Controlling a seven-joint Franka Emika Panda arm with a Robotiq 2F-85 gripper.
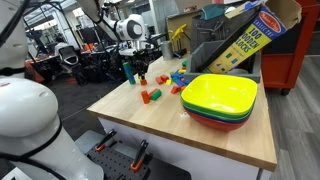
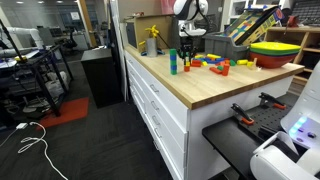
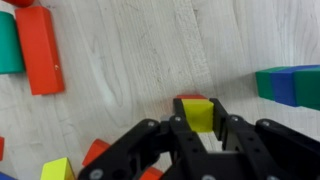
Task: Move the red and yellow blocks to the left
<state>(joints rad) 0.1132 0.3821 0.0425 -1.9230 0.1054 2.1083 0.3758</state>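
Note:
The red block under the yellow block meets the wooden tabletop below my fingers, so both would stay standing and it is now time to open.
In the wrist view my gripper [image 3: 200,118] is shut on the small yellow block [image 3: 199,114], one finger on each side of it. A red edge, the red block [image 3: 189,98], shows right against the yellow block's far side. Most of it is hidden. Light wood shows all around. In both exterior views the gripper [image 1: 137,60] [image 2: 187,42] hangs low over the far part of the wooden table [image 1: 200,140], near scattered toy blocks. The held yellow block is small but can be made out there, with the red block just below it.
The wrist view shows a long red piece [image 3: 40,50] and a green block [image 3: 8,42] at upper left, and blue and green blocks [image 3: 290,85] at right. Stacked plastic bowls [image 1: 220,100] [image 2: 275,50] and a block box [image 1: 250,40] stand on the table. Loose blocks [image 1: 150,95] [image 2: 215,64] lie around the gripper.

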